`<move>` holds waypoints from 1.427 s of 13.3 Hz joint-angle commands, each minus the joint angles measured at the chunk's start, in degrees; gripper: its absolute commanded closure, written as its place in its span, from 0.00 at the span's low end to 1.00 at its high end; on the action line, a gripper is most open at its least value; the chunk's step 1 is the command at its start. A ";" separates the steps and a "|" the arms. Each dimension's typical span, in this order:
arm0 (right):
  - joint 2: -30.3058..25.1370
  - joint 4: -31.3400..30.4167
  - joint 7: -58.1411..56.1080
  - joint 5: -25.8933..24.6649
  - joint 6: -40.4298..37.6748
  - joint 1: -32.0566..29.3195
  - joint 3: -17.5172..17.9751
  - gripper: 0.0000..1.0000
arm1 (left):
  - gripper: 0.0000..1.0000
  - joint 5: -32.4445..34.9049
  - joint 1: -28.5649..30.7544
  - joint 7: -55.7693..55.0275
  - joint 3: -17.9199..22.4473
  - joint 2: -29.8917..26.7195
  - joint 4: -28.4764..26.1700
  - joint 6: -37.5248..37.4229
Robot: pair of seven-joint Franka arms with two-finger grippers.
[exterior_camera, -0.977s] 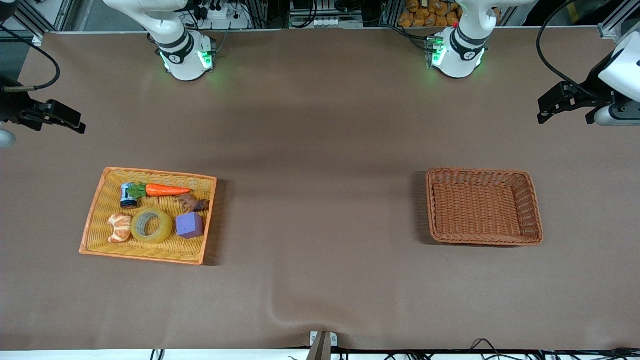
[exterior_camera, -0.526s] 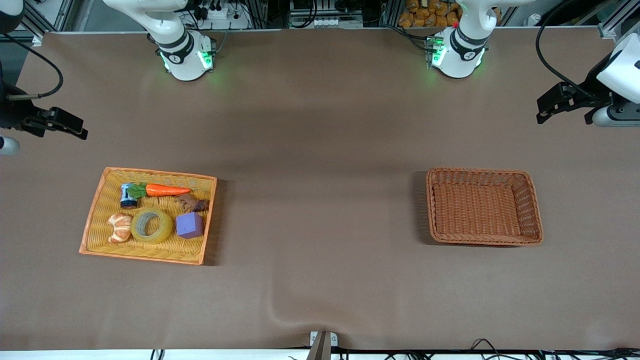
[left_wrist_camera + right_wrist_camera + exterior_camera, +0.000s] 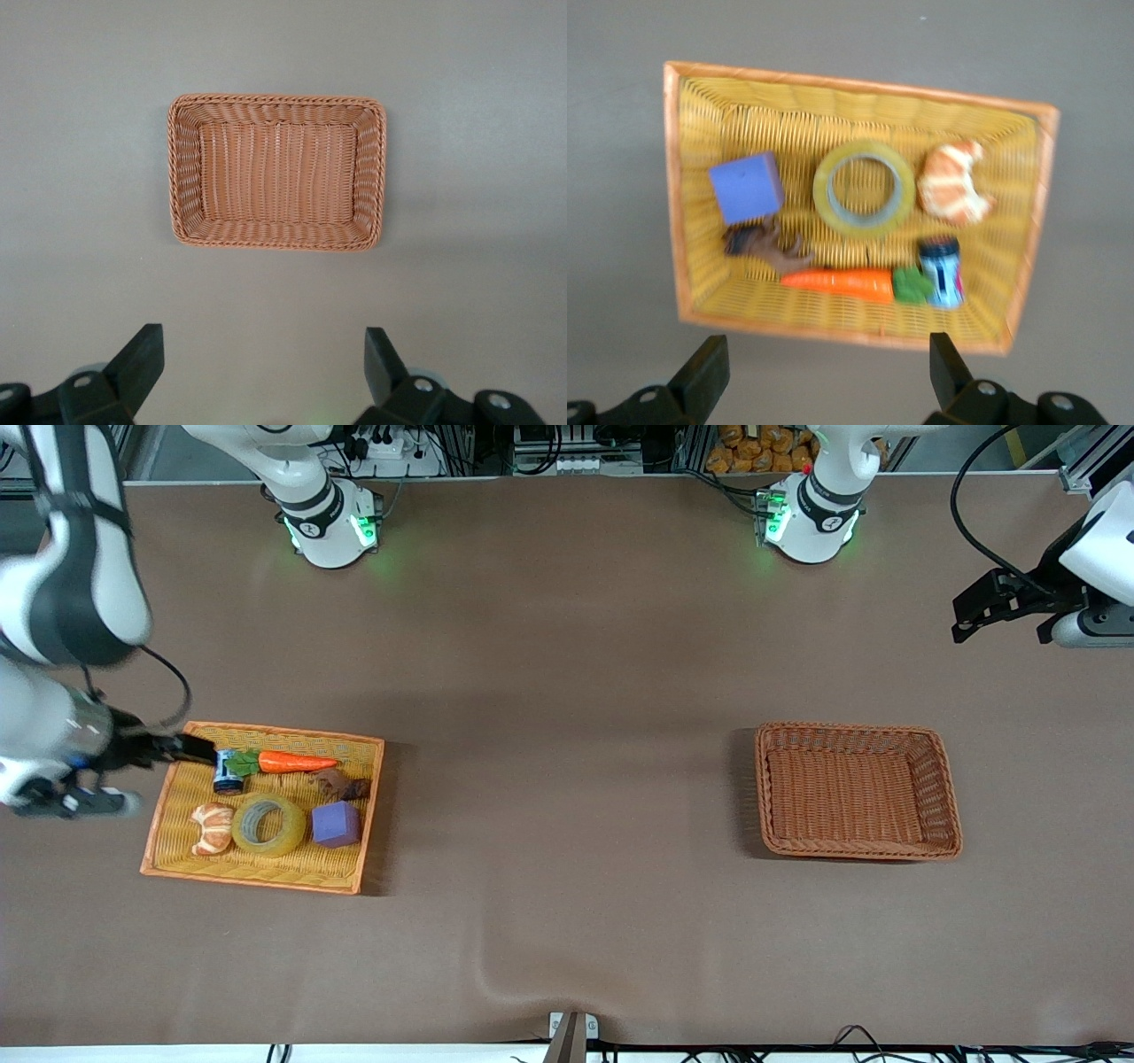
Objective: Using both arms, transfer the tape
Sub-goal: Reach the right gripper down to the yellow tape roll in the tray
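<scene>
The tape needs to be transferred, so my right gripper should next grab it by the ring's side (image 3: 904, 188) around its open hole (image 3: 864, 187).
The tape (image 3: 289, 834), a yellowish translucent ring, lies flat in the yellow woven tray (image 3: 266, 732) between the croissant toy (image 3: 213, 828) and a purple cube (image 3: 336, 824). My right gripper (image 3: 197, 749) hangs open and empty over the tray's edge at the right arm's end, above the can. In the right wrist view the tape (image 3: 865, 158) sits mid-tray, apart from the open right gripper (image 3: 826, 341). My left gripper (image 3: 970, 615) waits open and empty in the air at the left arm's end of the table. The left wrist view shows the left gripper (image 3: 263, 336) open with a brown wicker basket ahead of it.
An empty brown wicker basket (image 3: 948, 797) stands toward the left arm's end of the table, and its rim (image 3: 275, 99) shows in the left wrist view. The tray also holds a toy carrot (image 3: 297, 762), a small can (image 3: 227, 772) and a brown toy (image 3: 341, 784).
My right arm has swung in from the table's end and come down over the tray's edge. The left arm has barely moved. Both grippers stay open.
</scene>
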 commanded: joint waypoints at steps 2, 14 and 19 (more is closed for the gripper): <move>10.29 1.95 -3.79 -0.14 8.38 0.93 0.11 0.00 | 0.00 0.26 0.00 0.76 -0.09 -1.13 -0.52 -0.72; 19.98 -1.74 -8.91 0.03 16.57 0.32 0.11 0.00 | 0.00 0.35 -0.17 0.76 -0.09 -2.88 -0.34 -2.74; 19.99 -1.83 -9.08 -0.06 16.57 0.32 0.11 1.00 | 0.00 0.44 0.00 0.85 -0.09 -2.71 -0.43 -2.74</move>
